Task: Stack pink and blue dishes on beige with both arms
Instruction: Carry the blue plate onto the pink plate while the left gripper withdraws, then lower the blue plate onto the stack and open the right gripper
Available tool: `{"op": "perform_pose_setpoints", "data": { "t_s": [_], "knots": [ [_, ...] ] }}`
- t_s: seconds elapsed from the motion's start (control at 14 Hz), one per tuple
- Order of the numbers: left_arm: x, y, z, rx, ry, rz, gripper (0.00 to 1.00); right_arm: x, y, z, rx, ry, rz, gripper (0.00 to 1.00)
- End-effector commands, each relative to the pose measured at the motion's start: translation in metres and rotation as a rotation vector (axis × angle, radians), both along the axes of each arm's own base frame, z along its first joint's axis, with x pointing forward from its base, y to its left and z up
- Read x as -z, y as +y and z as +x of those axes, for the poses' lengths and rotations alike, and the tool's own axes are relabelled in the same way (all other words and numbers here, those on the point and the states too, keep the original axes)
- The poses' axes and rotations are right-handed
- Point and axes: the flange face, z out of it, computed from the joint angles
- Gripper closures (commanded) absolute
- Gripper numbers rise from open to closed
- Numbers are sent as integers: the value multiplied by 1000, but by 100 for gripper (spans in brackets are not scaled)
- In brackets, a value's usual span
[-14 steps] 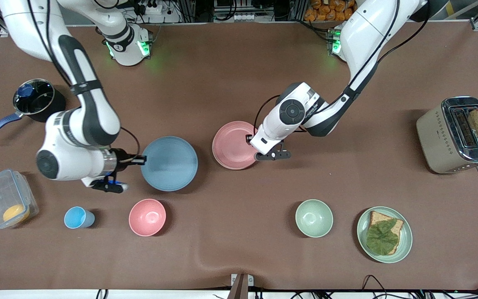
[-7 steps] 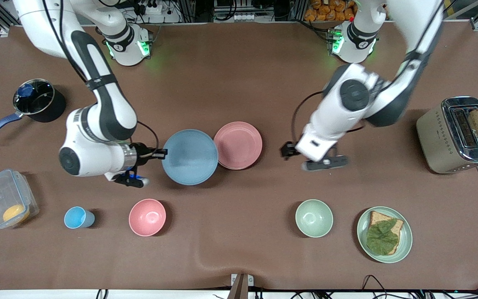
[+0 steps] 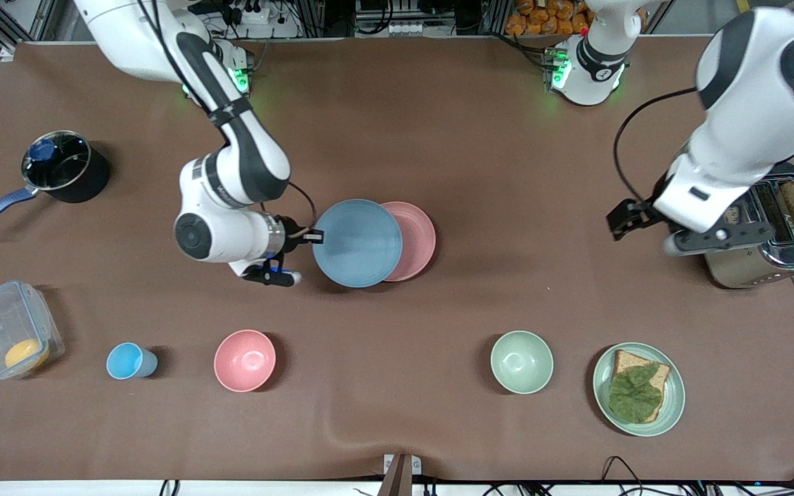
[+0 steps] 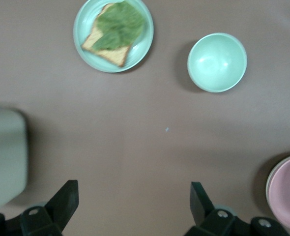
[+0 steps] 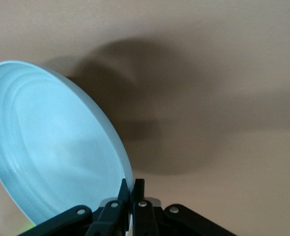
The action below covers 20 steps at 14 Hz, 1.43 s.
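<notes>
My right gripper should keep holding the blue plate until it is centered over the pink plate, whose side is still uncovered. It needs to move about 8 cm across, toward that uncovered side, and lower about 4 cm before it lets go.
My right gripper [image 3: 316, 238] is shut on the rim of the light blue plate [image 3: 357, 242] and holds it tilted in the air. The plate overlaps the pale pink plate [image 3: 416, 238], covering the edge toward the right arm's end. The right wrist view shows the fingers [image 5: 136, 188] clamped on the blue plate [image 5: 51, 147]. In the left wrist view, a thin cream rim [image 4: 269, 183], apparently the beige plate, shows under the pink plate [image 4: 288, 191]. My left gripper [image 3: 710, 238] is open and empty, up in the air by the toaster, its fingertips [image 4: 66, 196] wide apart.
A toaster [image 3: 728, 207] with a bread slice stands at the left arm's end. Nearer the camera are a green bowl [image 3: 522, 362], a green plate [image 3: 673, 406] with toast and lettuce, a pink bowl [image 3: 245, 360], a blue cup [image 3: 128, 361] and a plastic container [image 3: 11, 329]. A saucepan [image 3: 59, 165] sits at the right arm's end.
My right arm carried the blue plate toward the pink plate until it overlapped it. My left gripper left the pink plate's edge and swung up and away to the toaster.
</notes>
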Motion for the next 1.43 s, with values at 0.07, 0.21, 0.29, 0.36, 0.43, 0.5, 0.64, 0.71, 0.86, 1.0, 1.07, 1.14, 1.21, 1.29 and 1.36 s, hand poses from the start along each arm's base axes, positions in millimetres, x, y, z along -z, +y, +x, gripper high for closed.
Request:
{"op": "perform_pose_setpoints", "data": {
  "t_s": [0.07,0.21,0.29,0.36,0.43,0.5,0.64,0.71,0.86,1.0,1.07,1.14,1.21,1.29,1.36],
  "knots": [
    [-47,15,-4,5,10,24,0,11,15,-24,46,-40,-16,100],
    [-58,25,-9,93,8,36,0,16,40,-37,65,-48,-26,100],
    [-56,45,-7,86,24,37,0,19,45,-38,86,-53,-28,100],
    [-62,54,-9,84,20,31,0,20,50,-41,88,-60,-30,100],
    [-64,62,-10,72,22,28,0,22,50,-41,89,-58,-32,100],
    [-63,68,-11,64,36,22,0,23,50,-41,89,-56,-33,100],
    [-63,70,-12,68,43,22,0,25,53,-43,87,-55,-32,100],
    [-64,71,-12,66,45,20,0,28,54,-44,92,-56,-30,100],
    [-64,68,-13,64,53,-14,0,28,60,-47,102,-53,-32,100],
    [-62,64,-15,68,72,-42,0,29,61,-47,102,-52,-32,100],
    [-61,60,-17,72,81,-55,0,28,61,-47,102,-53,-31,100],
    [-60,58,-19,76,97,-54,0,29,63,-48,106,-49,-28,100],
    [-60,59,-19,74,96,-52,0,29,67,-51,106,-46,-23,100],
    [-60,62,-19,69,96,-49,0,32,69,-51,114,-43,-17,100],
    [-60,63,-18,66,96,-48,0,33,69,-51,121,-49,-16,100]
  ]
}}
